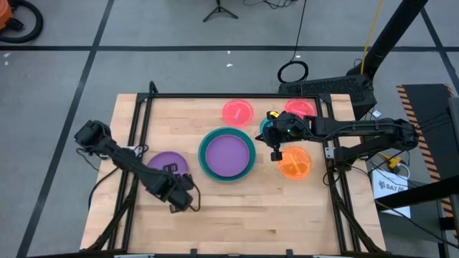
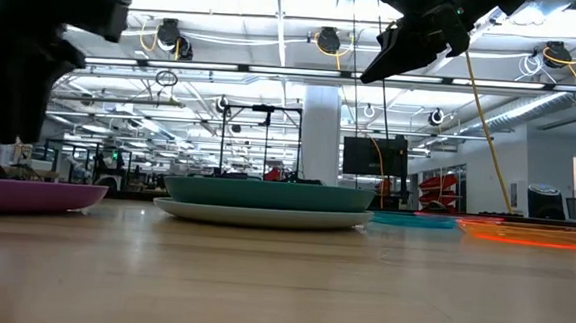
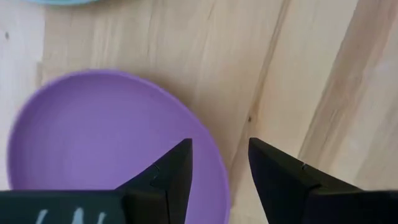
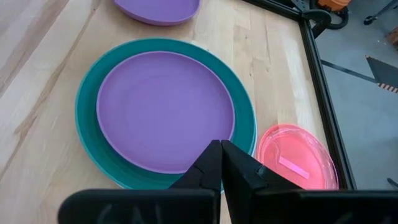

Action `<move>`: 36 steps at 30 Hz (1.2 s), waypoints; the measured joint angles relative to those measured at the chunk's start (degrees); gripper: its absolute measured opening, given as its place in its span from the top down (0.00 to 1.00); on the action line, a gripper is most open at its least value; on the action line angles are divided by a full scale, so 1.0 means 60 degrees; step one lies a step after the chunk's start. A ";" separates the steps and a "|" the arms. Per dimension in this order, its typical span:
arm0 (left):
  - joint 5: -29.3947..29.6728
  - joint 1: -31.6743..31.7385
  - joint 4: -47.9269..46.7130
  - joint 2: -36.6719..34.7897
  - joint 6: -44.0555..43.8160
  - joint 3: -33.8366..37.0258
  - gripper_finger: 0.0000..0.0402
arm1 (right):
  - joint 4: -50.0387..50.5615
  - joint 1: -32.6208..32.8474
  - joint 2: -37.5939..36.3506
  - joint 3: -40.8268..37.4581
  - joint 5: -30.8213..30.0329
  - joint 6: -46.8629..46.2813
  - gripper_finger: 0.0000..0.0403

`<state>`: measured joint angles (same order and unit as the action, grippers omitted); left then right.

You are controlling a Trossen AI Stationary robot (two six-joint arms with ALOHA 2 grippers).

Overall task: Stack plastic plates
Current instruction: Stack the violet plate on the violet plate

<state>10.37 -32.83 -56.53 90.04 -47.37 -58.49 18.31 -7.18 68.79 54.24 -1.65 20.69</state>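
The second purple plate has to go onto the one in the large teal plate, so my left gripper will grab it by its rim (image 3: 214, 152) next.
On the table's middle a purple plate (image 1: 228, 154) (image 4: 165, 109) lies in the large teal plate (image 1: 206, 159) (image 2: 266, 193), which rests on a pale plate (image 2: 265, 216). A second purple plate (image 1: 166, 162) (image 3: 93, 143) lies flat toward the left. My left gripper (image 1: 178, 195) (image 3: 219, 158) hangs open above that plate's rim, touching nothing. My right gripper (image 1: 276, 150) (image 4: 221, 155) (image 2: 400, 48) is shut, empty and raised, between the small blue plate (image 1: 266, 129) and the orange plate (image 1: 295, 162). Two pink plates (image 1: 237, 112) (image 1: 300, 108) lie near the far edge.
A black frame (image 1: 215, 96) borders the table's far edge and sides. Bare wood (image 1: 244, 215) stretches along the near edge. The right arm (image 1: 358, 130) reaches in from the right, over the small blue plate.
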 joint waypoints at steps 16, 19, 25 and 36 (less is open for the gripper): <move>0.0047 -0.0769 0.1298 0.0007 -0.1707 0.1637 0.59 | -0.0084 -0.0002 -0.0002 0.0000 0.0000 0.0163 1.00; 0.0046 -0.0805 0.1818 0.0011 -0.1789 0.1905 0.59 | -0.0082 -0.0004 0.0000 0.0000 0.0000 0.0169 1.00; 0.0043 -0.0807 0.1917 0.0011 -0.1815 0.2177 0.61 | -0.0080 0.0000 -0.0002 0.0000 -0.0003 0.0171 1.00; 0.0116 -0.0807 0.1792 0.0011 -0.1771 0.2166 0.88 | -0.0076 0.0000 -0.0002 0.0000 -0.0002 0.0171 1.00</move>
<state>11.07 -37.67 -45.78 90.11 -58.00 -45.49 17.85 -7.18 68.77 54.24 -1.66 21.71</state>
